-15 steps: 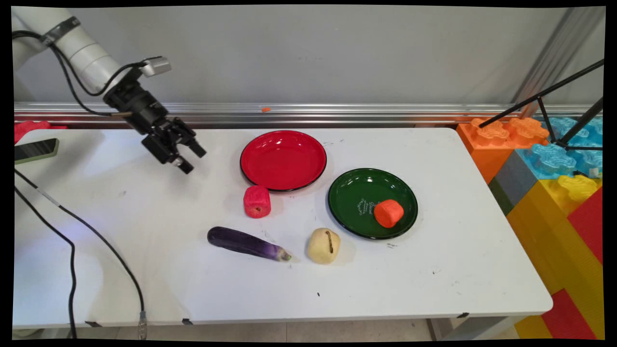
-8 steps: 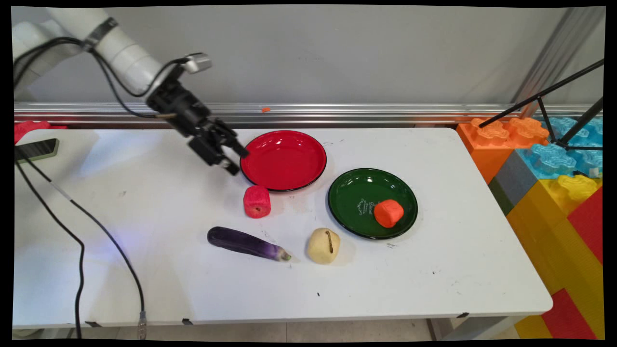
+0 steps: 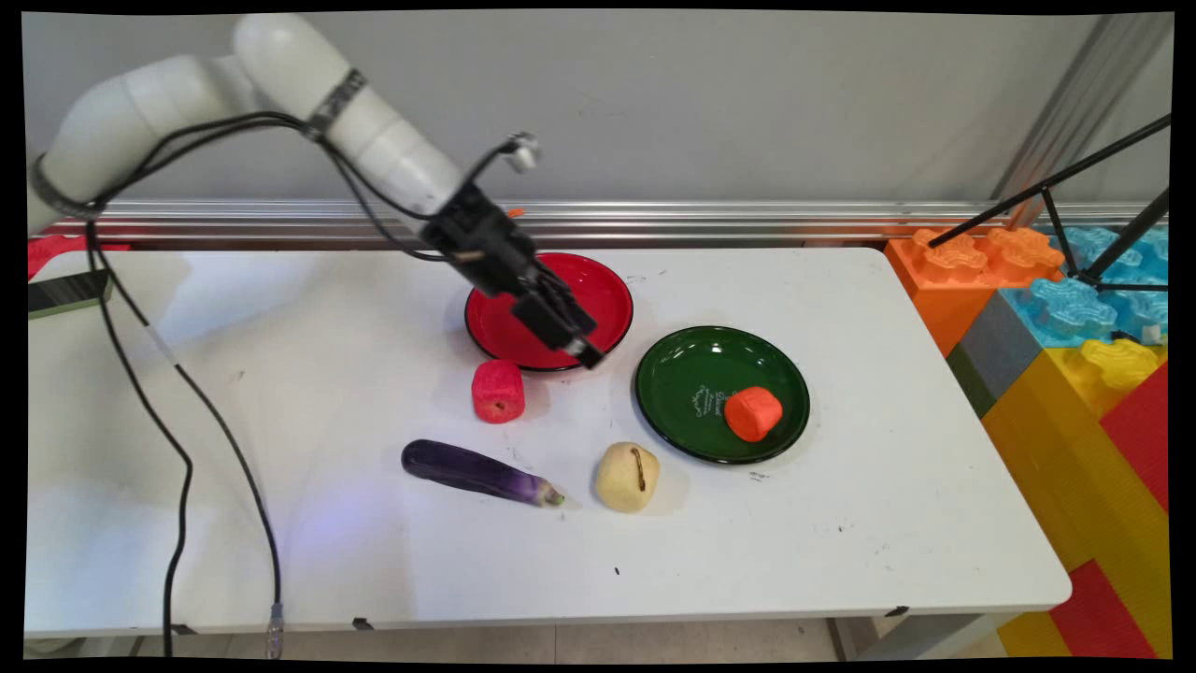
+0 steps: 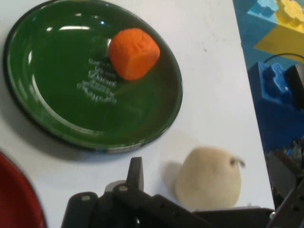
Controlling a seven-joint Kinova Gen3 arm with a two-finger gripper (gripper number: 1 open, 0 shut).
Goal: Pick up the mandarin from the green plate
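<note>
My gripper is going to grab the orange lump by its opposite sides next. It will do this to lift the lump from the green plate (image 3: 691,374).
My black gripper (image 3: 577,344) hangs open over the near right rim of the red plate (image 3: 509,322), with nothing between its fingers (image 4: 136,172). To its right stands a green plate (image 3: 691,374) with an orange lump (image 3: 753,413) lying in it. A red lump (image 3: 498,391) sits on the table just in front of the red plate. Nearer the front lie a purple eggplant (image 3: 476,472) and a beige pear (image 3: 627,477). The hand view looks down on the green plate (image 4: 61,95), the orange lump (image 4: 134,53) and the pear (image 4: 209,178).
Large toy building blocks (image 3: 1074,355) are stacked off the table's right end, with a black tripod (image 3: 1074,215) over them. A phone (image 3: 65,292) lies at the far left. Black cables (image 3: 177,449) trail across the table's left side. A metal rail (image 3: 747,220) runs along the back.
The arm has swung right, carrying the gripper from the table's left part to the red plate's left rim and then over its near right rim. The objects have not moved.
</note>
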